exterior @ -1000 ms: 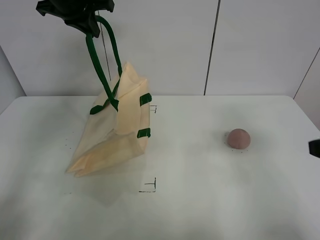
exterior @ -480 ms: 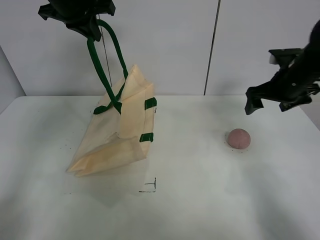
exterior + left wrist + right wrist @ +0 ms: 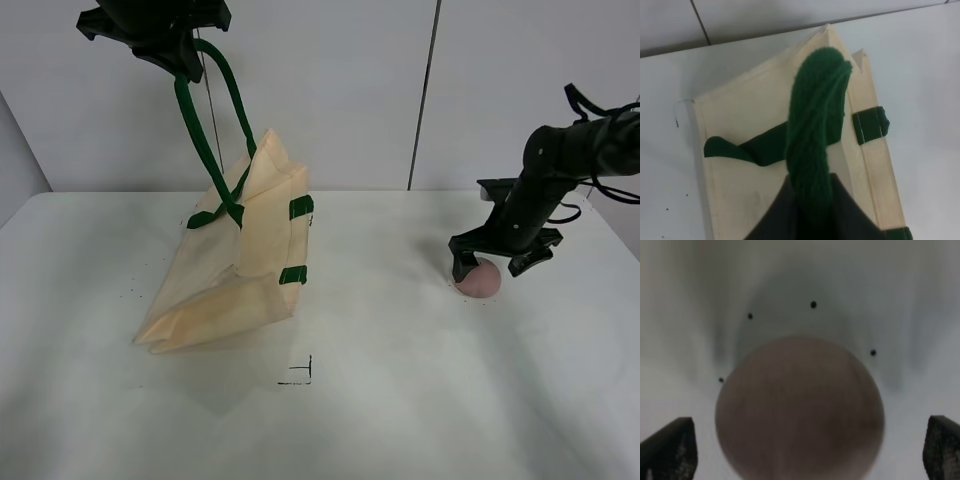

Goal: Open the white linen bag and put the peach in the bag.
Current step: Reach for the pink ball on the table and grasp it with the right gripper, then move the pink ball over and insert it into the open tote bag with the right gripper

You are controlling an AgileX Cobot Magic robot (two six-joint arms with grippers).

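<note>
My right gripper picks up the peach (image 3: pixel 479 279) by its round sides next, to put it in the beige linen bag (image 3: pixel 235 260).
The beige linen bag (image 3: pixel 235 260) hangs by a dark green strap handle (image 3: pixel 205 130), its lower corner resting on the table at the left. My left gripper (image 3: pixel 180 50) is shut on that handle high above the table; the left wrist view shows the handle (image 3: pixel 815 135) and the bag (image 3: pixel 740 190) below it. The peach (image 3: pixel 479 279) lies on the table at the right. My right gripper (image 3: pixel 492 266) is open and down around the peach, one finger on each side. The right wrist view shows the peach (image 3: pixel 800 407) close up between the fingertips (image 3: pixel 670 447).
The white table (image 3: pixel 400 400) carries small black corner marks (image 3: pixel 300 372) near the middle front. A white wall with a dark seam (image 3: pixel 423 95) stands behind. Several small black dots (image 3: pixel 813 304) ring the peach's spot.
My right arm came into view and dropped onto the peach, fingers now straddling it. The bag shifted slightly right at first, then held still.
</note>
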